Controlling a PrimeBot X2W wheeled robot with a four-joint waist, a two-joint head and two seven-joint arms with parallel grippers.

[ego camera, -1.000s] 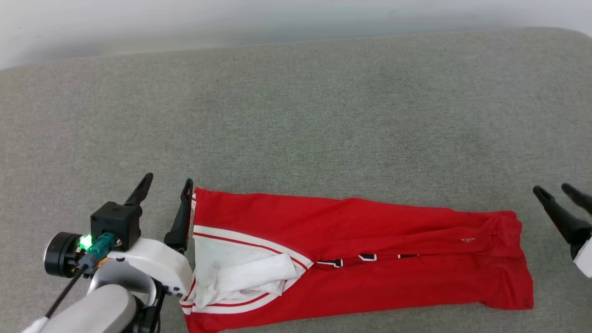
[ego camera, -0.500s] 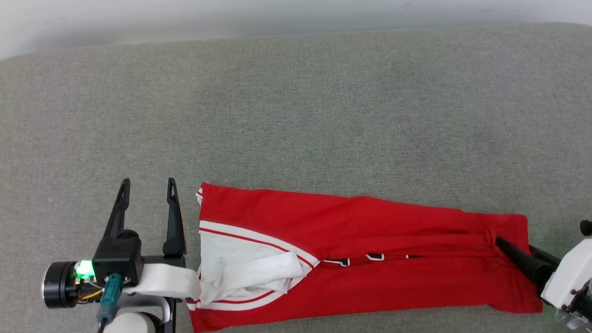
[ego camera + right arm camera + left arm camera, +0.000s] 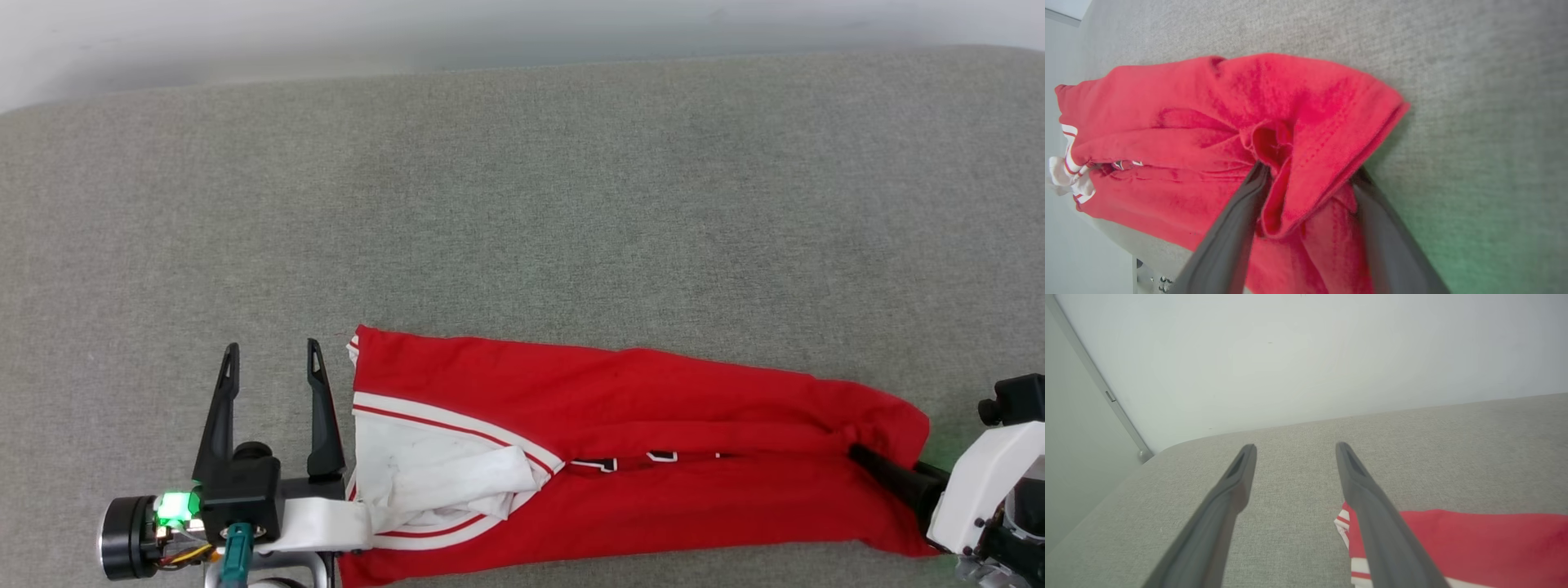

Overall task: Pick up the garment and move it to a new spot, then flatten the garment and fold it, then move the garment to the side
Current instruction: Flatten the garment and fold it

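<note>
That hem fold (image 3: 889,449) is raised and stands up at the garment's hem end, so I should grab it with my right gripper next. The long red band (image 3: 647,392) lies flat.
The garment (image 3: 637,441), a red jersey with white sleeves and striped trim, lies folded into a long band across the grey cushion near its front. Black white-outlined lettering peeks out of the middle crease. My left gripper (image 3: 272,349) stands open just left of the collar end, fingers pointing away from me, nothing between them; the left wrist view shows the left gripper (image 3: 1295,446) with the garment (image 3: 1474,547) beside its right finger. My right gripper (image 3: 1310,169) is open at the hem end, its fingers straddling a raised fold of the garment (image 3: 1188,122). In the head view, the right gripper (image 3: 865,461) pokes into that hem.
The grey cushion (image 3: 522,204) stretches wide behind the garment, ending at a pale wall (image 3: 326,33) at the back. Its left corner and a wall strip (image 3: 1106,396) show in the left wrist view.
My right gripper came in from the far right and pushed into the garment's hem, which has bunched and lifted there. My left gripper turned to point straight away and drew back slightly.
</note>
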